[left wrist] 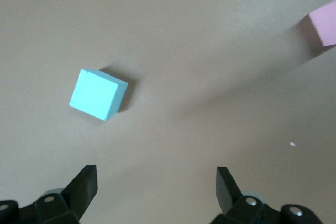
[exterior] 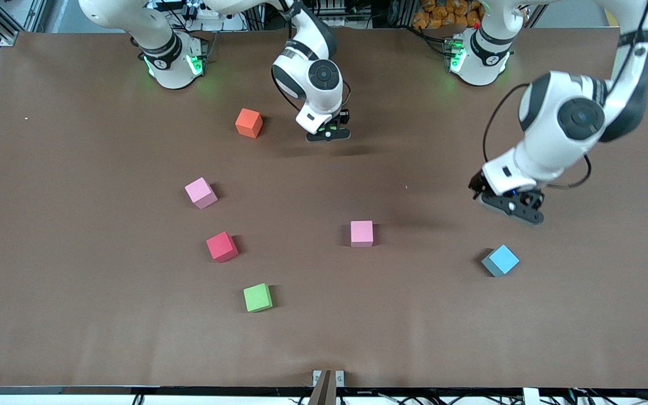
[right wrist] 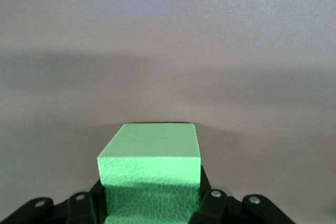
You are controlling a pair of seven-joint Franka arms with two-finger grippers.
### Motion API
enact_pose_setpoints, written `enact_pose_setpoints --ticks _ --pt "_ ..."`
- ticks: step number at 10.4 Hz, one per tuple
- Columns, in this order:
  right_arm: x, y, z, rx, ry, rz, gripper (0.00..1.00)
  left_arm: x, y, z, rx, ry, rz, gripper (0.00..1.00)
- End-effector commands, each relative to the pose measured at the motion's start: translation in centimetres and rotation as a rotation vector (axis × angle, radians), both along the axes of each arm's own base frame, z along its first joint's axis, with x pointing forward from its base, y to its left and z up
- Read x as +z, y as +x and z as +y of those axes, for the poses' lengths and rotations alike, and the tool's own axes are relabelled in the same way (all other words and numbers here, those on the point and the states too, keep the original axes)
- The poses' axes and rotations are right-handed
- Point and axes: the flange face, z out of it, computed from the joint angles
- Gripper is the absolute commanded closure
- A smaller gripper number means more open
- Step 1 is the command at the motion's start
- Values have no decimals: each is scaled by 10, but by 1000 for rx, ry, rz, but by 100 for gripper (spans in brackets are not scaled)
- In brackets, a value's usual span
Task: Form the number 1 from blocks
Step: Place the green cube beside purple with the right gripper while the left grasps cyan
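The green block's lower edge is touching the table, so my right gripper should open now.
My right gripper (exterior: 328, 134) hangs over the table toward the robots' bases, beside the orange cube. In the right wrist view the gripper (right wrist: 150, 198) is shut on a green block (right wrist: 150, 163); that held block is hidden in the front view. Another green block (exterior: 257, 297) lies nearest the front camera. Two pink blocks (exterior: 201, 192) (exterior: 361, 233) sit mid-table. The sky blue block (exterior: 500, 260) (left wrist: 98, 94) lies toward the left arm's end. My left gripper (exterior: 512, 211) (left wrist: 156, 182) hovers open over bare table beside it, holding nothing. No purple block is in view.
An orange cube (exterior: 249, 122) sits beside the right gripper, and a red cube (exterior: 222, 246) lies between the pink block and the green one on the table. One pink block (left wrist: 325, 22) shows at the edge of the left wrist view. The brown table (exterior: 76, 140) spreads wide around them.
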Motion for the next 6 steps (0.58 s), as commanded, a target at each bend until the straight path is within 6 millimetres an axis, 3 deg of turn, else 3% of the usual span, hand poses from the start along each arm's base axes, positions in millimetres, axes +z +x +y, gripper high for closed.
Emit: enact_pose_setpoints --ticks 1,2,4,6 --pt "2 -3 7 -25 10 -11 88 -34 52 25 -176 11 -18 0" --pt "3 -4 8 -23 14 -15 88 -48 65 51 -217 26 -36 0" --pt "2 -5 8 -23 14 -15 88 -61 87 56 -389 27 -51 0" --pt "2 -7 8 -32 9 -13 87 -77 100 57 -439 17 -49 0"
